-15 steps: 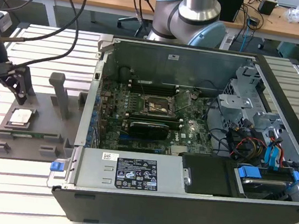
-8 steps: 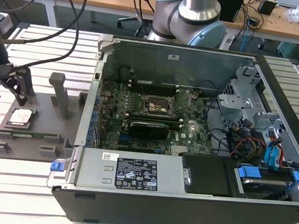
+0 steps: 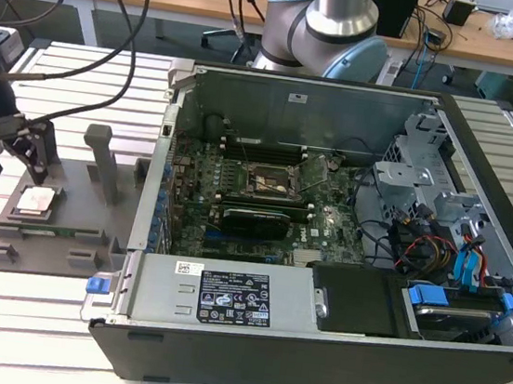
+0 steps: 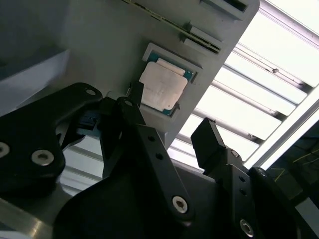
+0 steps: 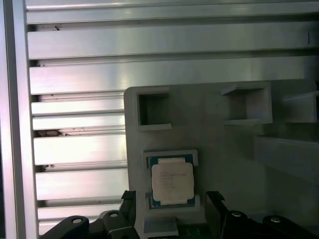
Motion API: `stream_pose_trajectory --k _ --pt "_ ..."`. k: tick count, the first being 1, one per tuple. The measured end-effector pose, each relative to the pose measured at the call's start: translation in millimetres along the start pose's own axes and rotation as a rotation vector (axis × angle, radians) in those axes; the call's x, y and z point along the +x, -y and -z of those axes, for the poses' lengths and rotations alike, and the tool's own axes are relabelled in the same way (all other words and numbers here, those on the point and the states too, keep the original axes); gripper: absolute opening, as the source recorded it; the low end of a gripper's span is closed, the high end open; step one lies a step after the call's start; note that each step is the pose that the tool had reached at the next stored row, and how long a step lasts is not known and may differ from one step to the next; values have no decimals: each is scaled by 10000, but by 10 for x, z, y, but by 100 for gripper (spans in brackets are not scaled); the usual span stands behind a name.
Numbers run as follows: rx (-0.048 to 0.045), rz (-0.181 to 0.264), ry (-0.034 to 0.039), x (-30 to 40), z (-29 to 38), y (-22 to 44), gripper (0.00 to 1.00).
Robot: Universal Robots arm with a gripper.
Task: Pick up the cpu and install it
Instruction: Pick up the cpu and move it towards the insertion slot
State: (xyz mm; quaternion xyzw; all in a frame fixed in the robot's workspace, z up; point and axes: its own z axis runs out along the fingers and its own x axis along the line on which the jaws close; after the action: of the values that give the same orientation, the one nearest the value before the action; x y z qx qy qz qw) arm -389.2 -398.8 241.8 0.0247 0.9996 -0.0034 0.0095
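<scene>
The gripper should next take hold of the cpu by its open side edges, because the fixture's raised brackets hug two ends of the cpu (image 3: 35, 200). The cpu can then be installed.
The cpu (image 3: 35, 200) is a small square chip with a silvery lid, lying flat in a recess of the grey fixture plate (image 3: 63, 243) at the exterior view's left. My gripper (image 3: 15, 160) hangs just above and behind it, open, with nothing between its fingers. In both wrist views the cpu (image 4: 162, 85) (image 5: 172, 181) lies in its pocket, clear of the two black fingertips (image 4: 207, 139) (image 5: 215, 201), which sit apart on either side of it. The motherboard's dark socket (image 3: 272, 183) lies inside the open computer case (image 3: 219, 347).
Grey posts (image 3: 101, 159) rise from the fixture plate beside the cpu. The case's metal walls, a drive cage (image 3: 408, 178) and blue-tabbed cables (image 3: 468, 265) surround the motherboard. Black cables (image 3: 112, 71) trail over the slatted aluminium table (image 3: 15, 331). The arm's base (image 3: 323, 32) stands behind the case.
</scene>
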Motion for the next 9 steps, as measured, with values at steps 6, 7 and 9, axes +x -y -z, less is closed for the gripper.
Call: stream_pose_trajectory --k 6,7,9 --pt "0 0 -1 1 -35 0 66" --pt "0 0 -1 1 -42 0 66" --pt "0 0 -2 1 -51 0 66"
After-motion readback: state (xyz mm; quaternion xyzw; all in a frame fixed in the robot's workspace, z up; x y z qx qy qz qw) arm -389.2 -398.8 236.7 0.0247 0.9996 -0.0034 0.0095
